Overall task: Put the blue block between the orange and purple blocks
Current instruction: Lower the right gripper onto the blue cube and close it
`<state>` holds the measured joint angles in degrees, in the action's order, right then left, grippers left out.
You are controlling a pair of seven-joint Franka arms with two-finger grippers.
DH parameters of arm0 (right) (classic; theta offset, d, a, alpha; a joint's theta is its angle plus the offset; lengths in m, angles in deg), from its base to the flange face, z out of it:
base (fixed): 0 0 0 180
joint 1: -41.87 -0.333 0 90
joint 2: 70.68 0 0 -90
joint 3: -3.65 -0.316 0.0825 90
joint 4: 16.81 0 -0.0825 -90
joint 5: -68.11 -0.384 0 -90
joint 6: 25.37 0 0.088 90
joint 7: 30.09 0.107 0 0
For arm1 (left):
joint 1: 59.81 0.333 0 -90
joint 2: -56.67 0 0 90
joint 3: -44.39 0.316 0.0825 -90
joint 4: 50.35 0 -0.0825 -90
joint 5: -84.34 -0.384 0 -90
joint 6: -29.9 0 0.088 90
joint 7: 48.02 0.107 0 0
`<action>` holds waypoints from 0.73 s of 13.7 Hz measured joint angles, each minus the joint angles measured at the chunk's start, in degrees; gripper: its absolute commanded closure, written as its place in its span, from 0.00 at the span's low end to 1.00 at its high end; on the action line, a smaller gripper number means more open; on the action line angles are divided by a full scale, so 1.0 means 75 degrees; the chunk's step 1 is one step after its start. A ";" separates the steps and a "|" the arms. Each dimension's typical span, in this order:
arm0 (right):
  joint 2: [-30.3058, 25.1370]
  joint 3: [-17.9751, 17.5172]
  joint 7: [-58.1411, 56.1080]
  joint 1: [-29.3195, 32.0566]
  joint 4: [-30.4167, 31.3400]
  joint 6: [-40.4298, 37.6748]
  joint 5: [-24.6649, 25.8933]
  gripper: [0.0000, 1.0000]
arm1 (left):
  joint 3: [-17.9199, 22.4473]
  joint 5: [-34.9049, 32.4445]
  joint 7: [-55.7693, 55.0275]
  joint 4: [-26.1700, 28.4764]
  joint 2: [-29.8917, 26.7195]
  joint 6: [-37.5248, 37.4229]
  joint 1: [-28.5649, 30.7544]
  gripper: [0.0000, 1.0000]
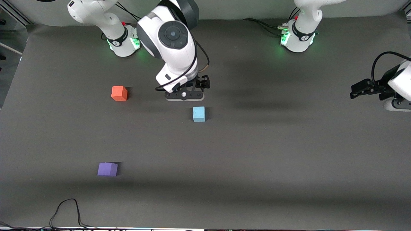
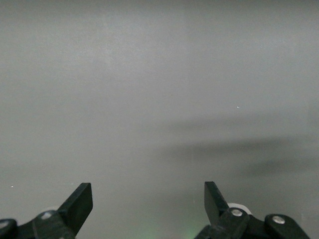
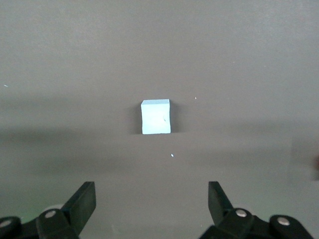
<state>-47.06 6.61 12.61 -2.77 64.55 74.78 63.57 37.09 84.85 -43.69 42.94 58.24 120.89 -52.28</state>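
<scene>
My right gripper should next grab the blue block by its body (image 1: pixel 198 114) (image 3: pixel 156 116) and put it between the orange and purple blocks.
The blue block (image 1: pixel 199 114) sits on the dark mat near the middle of the table. It also shows in the right wrist view (image 3: pixel 156 117), ahead of the open fingers. My right gripper (image 1: pixel 184 95) (image 3: pixel 149 191) is open and empty, over bare mat close beside the blue block, not over it. The orange block (image 1: pixel 119 93) lies toward the right arm's end. The purple block (image 1: pixel 107 169) lies nearer to the front camera than the orange one. My left gripper (image 1: pixel 354 91) (image 2: pixel 148 191) is open and empty, waiting over the mat at the left arm's end.
A dark grey mat (image 1: pixel 257 154) covers the table. A black cable (image 1: pixel 67 210) loops at the table's front edge, nearer to the camera than the purple block. The two arm bases (image 1: pixel 123 41) (image 1: pixel 297 37) stand along the table's back edge.
</scene>
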 measured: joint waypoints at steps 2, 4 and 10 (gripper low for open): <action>0.0047 0.0000 -0.0098 -0.0002 0.0611 0.0802 0.0000 0.00 | 0.0763 0.0000 0.0025 -0.0004 -0.0023 -0.0008 -0.0769 0.00; 0.0152 -0.0004 -0.0114 -0.0010 0.1323 0.1756 0.0000 0.00 | 0.1059 0.0000 0.0028 -0.0009 -0.0027 -0.0033 -0.1119 0.00; 0.0971 -0.0024 -0.0115 -0.0082 0.2041 0.3396 0.0000 0.00 | 0.1054 0.0002 0.0027 -0.0028 -0.0029 -0.0038 -0.1233 0.00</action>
<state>-39.78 6.43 11.75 -3.38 79.86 100.25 63.57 45.00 84.86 -43.49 42.73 58.03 120.60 -61.53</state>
